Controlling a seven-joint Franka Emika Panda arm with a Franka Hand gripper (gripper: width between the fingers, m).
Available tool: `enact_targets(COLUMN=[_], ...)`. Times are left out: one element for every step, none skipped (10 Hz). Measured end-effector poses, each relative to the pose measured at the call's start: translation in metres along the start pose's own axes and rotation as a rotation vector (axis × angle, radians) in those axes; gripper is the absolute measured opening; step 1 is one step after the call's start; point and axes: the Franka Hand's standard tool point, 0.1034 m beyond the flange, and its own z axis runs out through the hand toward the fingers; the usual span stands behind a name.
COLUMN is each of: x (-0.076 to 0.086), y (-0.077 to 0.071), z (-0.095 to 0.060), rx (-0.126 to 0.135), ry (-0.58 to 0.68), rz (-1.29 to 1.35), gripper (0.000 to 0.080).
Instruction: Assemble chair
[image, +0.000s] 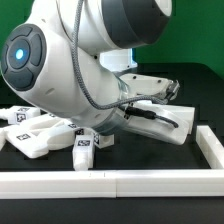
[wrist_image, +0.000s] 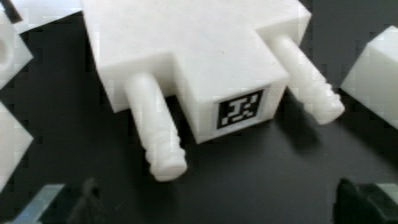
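Note:
My gripper's fingers are short of the long white peg's end (wrist_image: 167, 168) and would miss if they closed now. My gripper needs to move toward the peg first, then close on it.
In the wrist view a chunky white chair block (wrist_image: 187, 55) lies on the black table, with a square marker tag (wrist_image: 244, 106) on its end face. Two ribbed white pegs stick out of it, one long (wrist_image: 157, 135) and one shorter (wrist_image: 313, 95). My gripper (wrist_image: 217, 205) is open and empty, its dark fingertips (wrist_image: 71, 203) spread wide just short of the pegs' ends. In the exterior view my arm's hand (image: 155, 100) hangs low over a white part (image: 165, 128); the fingers are hidden there. Other tagged chair parts (image: 35, 135) lie at the exterior view's left.
A long plain white border rail (image: 110, 183) runs along the front and up the exterior view's right side (image: 210, 145). A tagged leg piece (image: 83, 152) lies near the front rail. More white parts flank the block in the wrist view (wrist_image: 15, 130) (wrist_image: 377, 70).

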Motion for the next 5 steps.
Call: enact_targets(x=[0.0, -0.004, -0.008, -0.01, -0.011], y=[0.008, 0.017, 0.019, 0.02, 0.02], z=[0.01, 0.022, 0.029, 0.031, 0.032], rx=[0.012, 0.008, 0.012, 0.01, 0.014], ry=[-0.027, -0.058, -0.079, -0.087, -0.095], rz=[0.022, 0.056, 0.079, 0.088, 0.095], gripper=[0.0648, 0.0648, 0.0648, 0.0648, 0.0648])
